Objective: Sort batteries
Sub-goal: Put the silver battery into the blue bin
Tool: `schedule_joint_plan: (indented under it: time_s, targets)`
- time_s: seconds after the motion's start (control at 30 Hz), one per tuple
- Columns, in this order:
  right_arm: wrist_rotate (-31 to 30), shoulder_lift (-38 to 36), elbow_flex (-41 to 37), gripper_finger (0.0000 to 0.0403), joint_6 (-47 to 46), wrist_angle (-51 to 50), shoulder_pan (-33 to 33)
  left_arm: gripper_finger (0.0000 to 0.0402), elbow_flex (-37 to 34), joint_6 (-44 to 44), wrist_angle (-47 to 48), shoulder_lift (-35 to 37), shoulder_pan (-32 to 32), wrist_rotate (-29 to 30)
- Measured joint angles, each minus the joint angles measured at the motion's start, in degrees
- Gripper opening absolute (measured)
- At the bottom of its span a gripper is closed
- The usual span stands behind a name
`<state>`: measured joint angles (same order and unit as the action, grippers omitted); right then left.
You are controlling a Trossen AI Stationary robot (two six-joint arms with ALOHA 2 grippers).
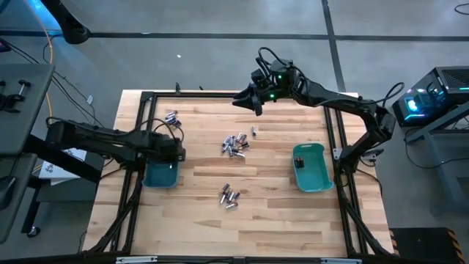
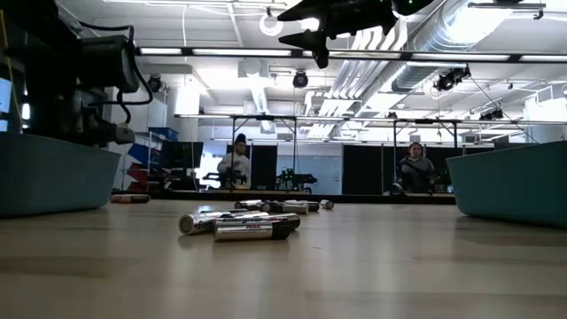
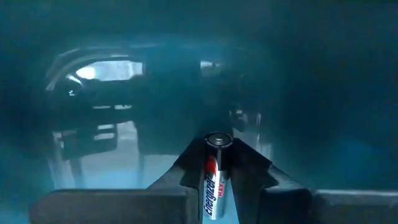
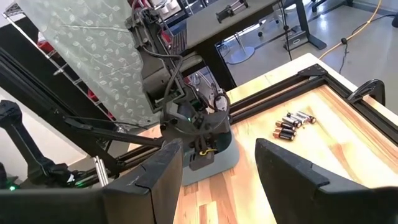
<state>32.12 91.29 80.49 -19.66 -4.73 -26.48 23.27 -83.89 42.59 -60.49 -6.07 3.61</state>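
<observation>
The battery's end with the cap [image 3: 219, 140] is deep inside the teal bin [image 3: 155, 124]. If my left gripper opened now, the battery would stay in the bin.
My left gripper [image 1: 170, 152] reaches down into the left teal bin [image 1: 160, 176], shut on one silver, black and red battery [image 3: 213, 180]. More batteries lie on the wooden table in three loose heaps, at the far left [image 1: 171, 116], in the middle [image 1: 234, 144] and nearer the front [image 1: 229, 196]. A single one [image 1: 254, 131] lies apart. The right teal bin [image 1: 311, 169] holds a few dark cells [image 1: 298, 161]. My right gripper [image 1: 253, 101] hangs open high over the table's far edge, with nothing between its fingers [image 4: 168, 165]. My left gripper pinches the battery's long sides [image 3: 212, 186] between its two fingers, coming from above and pointing down. The battery lies across the fingers, roughly level, and its black end [image 3: 217, 140] sticks out to the side between them. Whether it touches the bin's floor I cannot tell.
A black metal frame [image 1: 220, 95] runs round the table's edges. In the low view both bins [image 2: 53, 173] [image 2: 518, 182] flank the battery heap [image 2: 244, 226]. Two people sit in the room far behind the table. Bare wood lies along the near edge [image 1: 234, 235].
</observation>
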Motion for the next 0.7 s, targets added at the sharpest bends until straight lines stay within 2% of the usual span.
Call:
schedule_joint_plan:
  time_s: [0.2, 0.3, 0.57, 0.7]
  targets:
    - [0.0, 0.0, 0.0, 0.0194, -1.05, 0.04, 0.0, 0.0047, -0.31, 0.62, -0.23, -0.02, -0.68, -0.07]
    - [0.0, 0.0, 0.0, 0.0194, -1.29, 0.04, 0.0, 0.0064, -0.35, 1.08, -0.22, -0.04, -0.67, 0.06]
    - [0.01, 0.0, 0.0, 0.0194, -2.58, -0.44, -0.34, 0.0173, -0.27, 2.13, -0.13, 2.37, -0.68, -0.07]
    - [0.02, 0.0, 0.0, 0.0194, -5.02, -5.58, -1.62, 0.0208, 1.92, 3.57, 1.02, 5.16, -0.68, -1.97]
